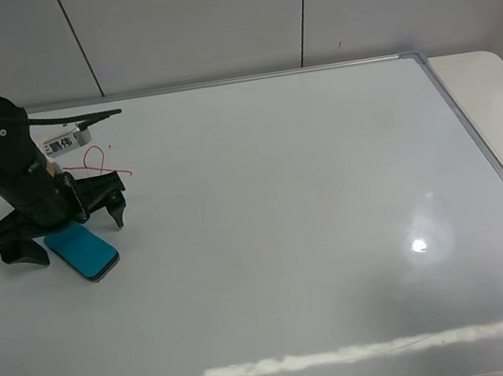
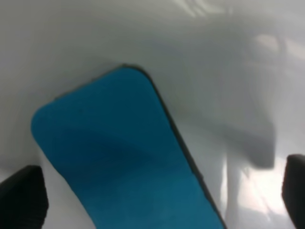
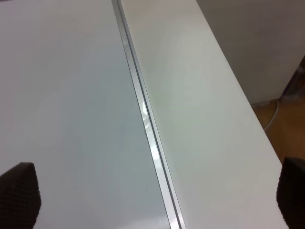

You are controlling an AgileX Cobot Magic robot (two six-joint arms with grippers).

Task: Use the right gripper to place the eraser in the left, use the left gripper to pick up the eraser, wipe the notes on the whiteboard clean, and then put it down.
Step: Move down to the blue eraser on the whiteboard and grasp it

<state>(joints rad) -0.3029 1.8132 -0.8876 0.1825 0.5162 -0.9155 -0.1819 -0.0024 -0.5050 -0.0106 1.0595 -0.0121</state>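
My left gripper's fingers are beside the eraser's (image 1: 84,252) long edges, close to the whiteboard, ready to close.
The blue eraser (image 1: 84,252) lies flat on the whiteboard (image 1: 289,240) at the far left. My left gripper (image 1: 71,233) is open, fingers spread wide, low over the eraser's far end. In the left wrist view the eraser (image 2: 124,157) lies between the two black fingertips (image 2: 21,198), which do not touch it. The red scribbled notes (image 1: 98,162) sit just behind the left gripper, partly hidden by the arm. My right gripper (image 3: 156,200) is open and empty over the whiteboard's right frame (image 3: 147,124); it is out of the exterior high view.
The whiteboard's metal frame (image 1: 480,140) runs along the right, with a strip of white table (image 1: 496,89) beyond it. A white labelled tag (image 1: 65,142) and a black cable hang at the left arm. A wall stands behind.
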